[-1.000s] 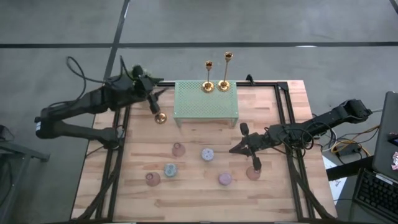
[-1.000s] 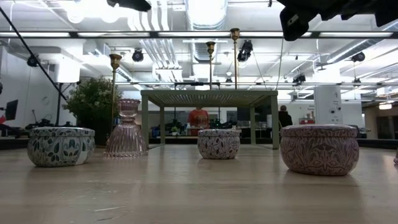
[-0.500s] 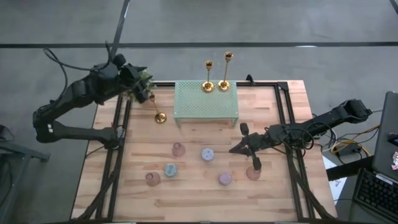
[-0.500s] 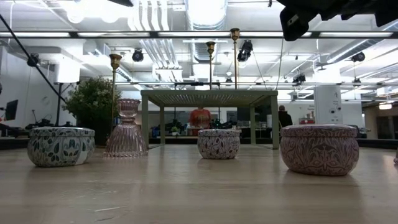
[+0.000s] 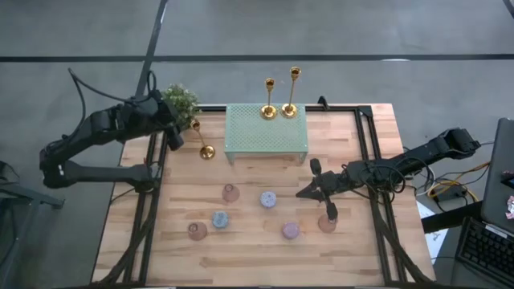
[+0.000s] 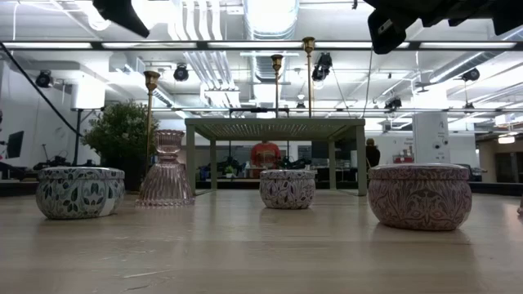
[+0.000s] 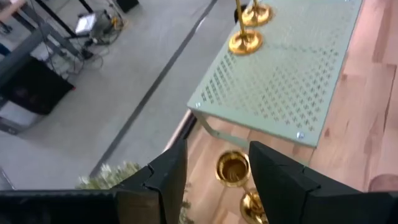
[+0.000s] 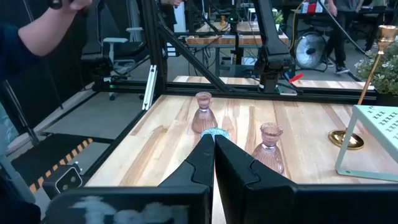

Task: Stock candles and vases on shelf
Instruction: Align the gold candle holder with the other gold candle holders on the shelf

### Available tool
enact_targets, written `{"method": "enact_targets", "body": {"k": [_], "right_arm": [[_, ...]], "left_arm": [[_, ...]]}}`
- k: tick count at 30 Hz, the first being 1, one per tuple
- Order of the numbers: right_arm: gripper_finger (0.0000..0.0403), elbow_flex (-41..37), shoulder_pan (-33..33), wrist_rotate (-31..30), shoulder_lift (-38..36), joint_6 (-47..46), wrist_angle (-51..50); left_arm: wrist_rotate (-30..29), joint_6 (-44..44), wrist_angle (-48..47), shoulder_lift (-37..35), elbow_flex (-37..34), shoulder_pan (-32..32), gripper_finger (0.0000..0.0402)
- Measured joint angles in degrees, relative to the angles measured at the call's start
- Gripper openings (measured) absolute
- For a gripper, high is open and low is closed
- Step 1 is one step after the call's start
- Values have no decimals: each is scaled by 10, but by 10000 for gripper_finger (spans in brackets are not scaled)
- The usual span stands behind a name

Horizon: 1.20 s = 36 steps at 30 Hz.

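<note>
My left gripper grabs the gold candlestick's stem just below the cup next, to stock the gold candlestick on the shelf [image 5: 266, 138] [image 7: 280, 81].
Three candles stand on the table: lavender [image 5: 267, 198], blue-grey [image 5: 219, 218] and mauve-pink [image 5: 290, 231]. Three pink vases [image 5: 230, 193], [image 5: 197, 231], [image 5: 327, 222] stand among them. The mint-green mesh shelf [image 5: 266, 138] sits at the far middle on its short legs. My left gripper [image 5: 175, 136] hangs open over the table's far left edge. Its fingers [image 7: 168, 177] stand apart above a gold candlestick's cup [image 7: 233, 168] without touching it. My right gripper [image 5: 299, 194] is shut and hovers just right of the lavender candle, holding nothing.
Two tall gold candlesticks [image 5: 269, 110], [image 5: 289, 108] stand on the shelf's far edge. A third [image 5: 207, 151] stands on the table left of the shelf. A leafy potted plant [image 5: 181, 98] sits at the far left corner. Black rails run along both table sides.
My left gripper has drawn back from the gold candlestick toward the table's left edge, tipping further downward, and now shows at the top left of the low view. The candlestick stays upright where it was. My right arm has kept still.
</note>
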State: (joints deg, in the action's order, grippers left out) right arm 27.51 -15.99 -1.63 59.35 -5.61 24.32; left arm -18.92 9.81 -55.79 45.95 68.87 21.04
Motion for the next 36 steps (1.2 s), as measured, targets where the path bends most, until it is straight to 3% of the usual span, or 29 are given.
{"method": "enact_targets", "body": {"k": [17,24,36], "right_arm": [[8,0,0,0,0,3,0],[8,0,0,0,0,2,0],[8,0,0,0,0,2,-1]], "left_arm": [[20,-82,3,-51,-175,0,177],[17,-82,95,-54,-253,0,177],[-42,-84,225,-55,-334,0,177]]}}
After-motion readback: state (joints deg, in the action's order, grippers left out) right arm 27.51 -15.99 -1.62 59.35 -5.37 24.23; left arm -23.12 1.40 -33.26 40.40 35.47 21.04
